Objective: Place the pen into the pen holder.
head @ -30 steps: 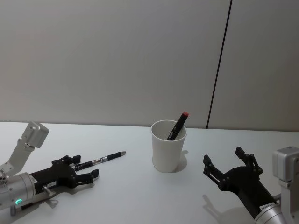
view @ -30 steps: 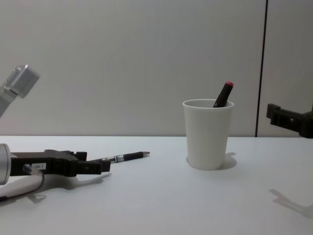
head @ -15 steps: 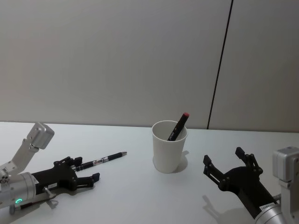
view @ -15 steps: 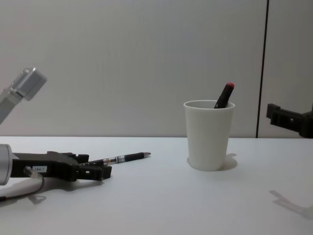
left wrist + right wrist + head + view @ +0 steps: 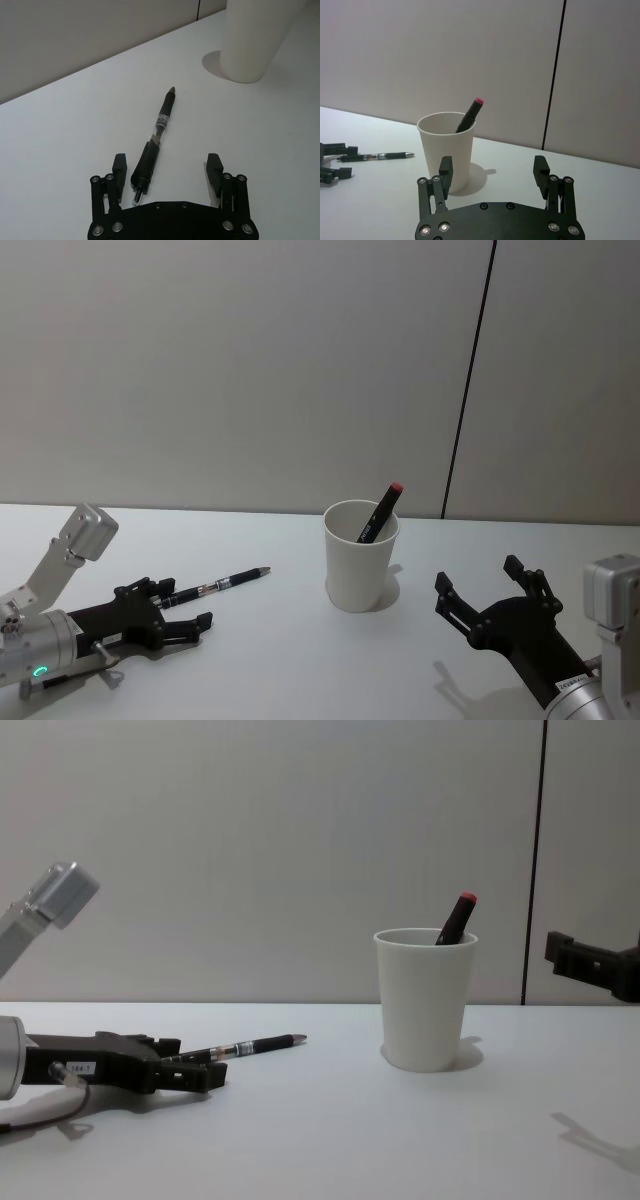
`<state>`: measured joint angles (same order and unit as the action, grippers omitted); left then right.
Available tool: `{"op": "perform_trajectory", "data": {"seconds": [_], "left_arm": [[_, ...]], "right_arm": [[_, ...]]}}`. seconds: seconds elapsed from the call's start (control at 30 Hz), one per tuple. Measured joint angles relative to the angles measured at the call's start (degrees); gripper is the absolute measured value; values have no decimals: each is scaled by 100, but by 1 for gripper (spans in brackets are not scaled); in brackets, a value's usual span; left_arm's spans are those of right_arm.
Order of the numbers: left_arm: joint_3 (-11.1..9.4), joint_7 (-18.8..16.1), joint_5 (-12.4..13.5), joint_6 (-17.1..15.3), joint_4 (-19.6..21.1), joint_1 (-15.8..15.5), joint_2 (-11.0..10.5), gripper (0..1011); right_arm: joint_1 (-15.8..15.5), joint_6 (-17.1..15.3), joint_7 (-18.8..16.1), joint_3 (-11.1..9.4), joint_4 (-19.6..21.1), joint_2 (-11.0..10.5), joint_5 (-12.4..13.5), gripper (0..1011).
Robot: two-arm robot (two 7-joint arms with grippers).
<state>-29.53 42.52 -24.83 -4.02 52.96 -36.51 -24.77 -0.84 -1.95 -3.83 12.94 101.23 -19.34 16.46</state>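
The left gripper grabs the black pen by its rear end next, to place it into the pen holder.
A black pen lies flat on the white table, left of the pen holder. The pen holder is a plain white paper cup standing upright, with a black, red-tipped pen leaning inside it. My left gripper is open and low over the table; the lying pen's rear end sits between its fingers, close to one finger. My right gripper hangs open to the right of the cup, apart from it.
The white table runs back to a plain grey wall with a dark vertical seam. Bare tabletop lies between the two grippers and in front of the cup.
The left arm has shifted slightly, its wrist swinging a little right and its fingertips settling lower beside the pen's rear end. Pen, cup and right gripper have stayed put.
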Motion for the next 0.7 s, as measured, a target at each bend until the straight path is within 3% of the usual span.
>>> {"op": "perform_trajectory", "data": {"seconds": [0.7], "left_arm": [[158, -30, -89, 83, -15, 94, 46, 997]], "right_arm": [[0, 0, 0, 0, 0, 0, 0, 1001]]}}
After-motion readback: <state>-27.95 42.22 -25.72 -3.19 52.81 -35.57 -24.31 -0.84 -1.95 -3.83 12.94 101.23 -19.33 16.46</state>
